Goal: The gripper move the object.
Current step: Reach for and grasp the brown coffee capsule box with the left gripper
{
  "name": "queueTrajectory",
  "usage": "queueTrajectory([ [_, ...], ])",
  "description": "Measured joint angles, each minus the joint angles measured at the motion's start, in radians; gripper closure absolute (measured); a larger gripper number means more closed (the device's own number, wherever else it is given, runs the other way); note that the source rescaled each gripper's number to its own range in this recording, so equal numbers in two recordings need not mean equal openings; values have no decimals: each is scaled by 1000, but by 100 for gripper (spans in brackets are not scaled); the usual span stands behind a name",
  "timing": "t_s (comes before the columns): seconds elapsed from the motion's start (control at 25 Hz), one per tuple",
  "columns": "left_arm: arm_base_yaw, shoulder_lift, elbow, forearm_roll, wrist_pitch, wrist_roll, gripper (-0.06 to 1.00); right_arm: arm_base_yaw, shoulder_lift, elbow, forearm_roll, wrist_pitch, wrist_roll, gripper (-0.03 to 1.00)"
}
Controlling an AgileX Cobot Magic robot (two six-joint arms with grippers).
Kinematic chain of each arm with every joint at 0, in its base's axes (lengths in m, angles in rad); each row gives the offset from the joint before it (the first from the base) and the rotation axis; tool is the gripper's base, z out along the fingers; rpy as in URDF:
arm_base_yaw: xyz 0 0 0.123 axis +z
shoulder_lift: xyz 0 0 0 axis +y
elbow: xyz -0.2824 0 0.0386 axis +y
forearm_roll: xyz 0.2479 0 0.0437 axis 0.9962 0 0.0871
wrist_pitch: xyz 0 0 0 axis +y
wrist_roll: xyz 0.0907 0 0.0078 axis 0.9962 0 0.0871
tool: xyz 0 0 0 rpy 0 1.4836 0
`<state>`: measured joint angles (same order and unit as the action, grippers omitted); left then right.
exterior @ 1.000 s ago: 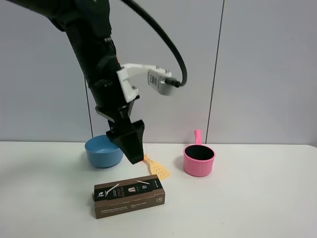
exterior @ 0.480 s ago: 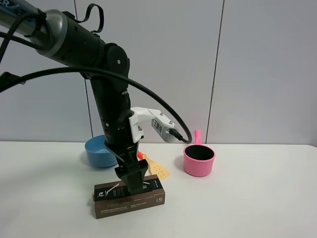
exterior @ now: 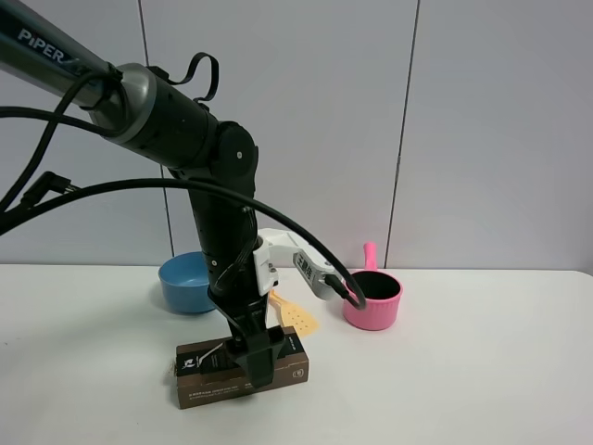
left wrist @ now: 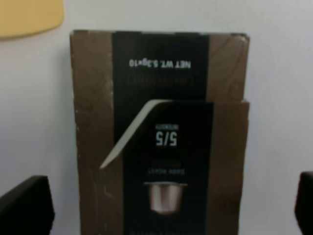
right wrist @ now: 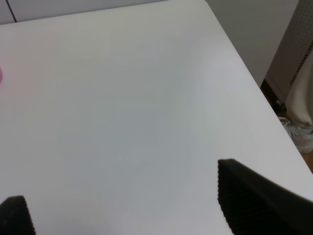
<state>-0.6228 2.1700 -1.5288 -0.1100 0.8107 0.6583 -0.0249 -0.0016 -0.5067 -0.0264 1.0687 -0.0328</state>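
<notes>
My left gripper's fingers are on both sides of the box, but one ends above its lower edge (exterior: pixel 232 398) on the tabletop. The gripper needs to go lower before it closes on the box.
The object, a long flat dark brown box (exterior: pixel 199 373) with a black printed top, lies on the white table near its front. My left gripper (exterior: pixel 258 367) points straight down onto the box's middle. In the left wrist view the box (left wrist: pixel 161 122) fills the centre. The left gripper (left wrist: pixel 164 208) is open, with one black fingertip on each side of the box and white table showing between each fingertip and the box. My right gripper (right wrist: pixel 137 210) is open and empty over bare table; the exterior view does not show it.
A blue bowl (exterior: pixel 190 281) stands behind the box. A yellow spatula (exterior: pixel 296 317) lies just behind the box, and its blade shows in the left wrist view (left wrist: pixel 29 14). A pink pot (exterior: pixel 372 298) stands to the right. The table's right edge (right wrist: pixel 254 73) is near the right gripper.
My left arm has come down from above the bowl and spatula to the box; the gripper now straddles the box's middle. The box has not moved.
</notes>
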Motion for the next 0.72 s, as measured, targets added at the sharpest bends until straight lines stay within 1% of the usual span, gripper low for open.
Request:
queueTrajectory([
  [0.28, 0, 21, 0, 2, -21, -1, -6, 0, 0, 0, 0, 0, 0, -3],
  [0.52, 0, 61, 0, 36, -24, -30, -6, 0, 0, 0, 0, 0, 0, -3],
  [0.72, 0, 68, 0, 39, -28, -41, -6, 0, 0, 0, 0, 0, 0, -3],
])
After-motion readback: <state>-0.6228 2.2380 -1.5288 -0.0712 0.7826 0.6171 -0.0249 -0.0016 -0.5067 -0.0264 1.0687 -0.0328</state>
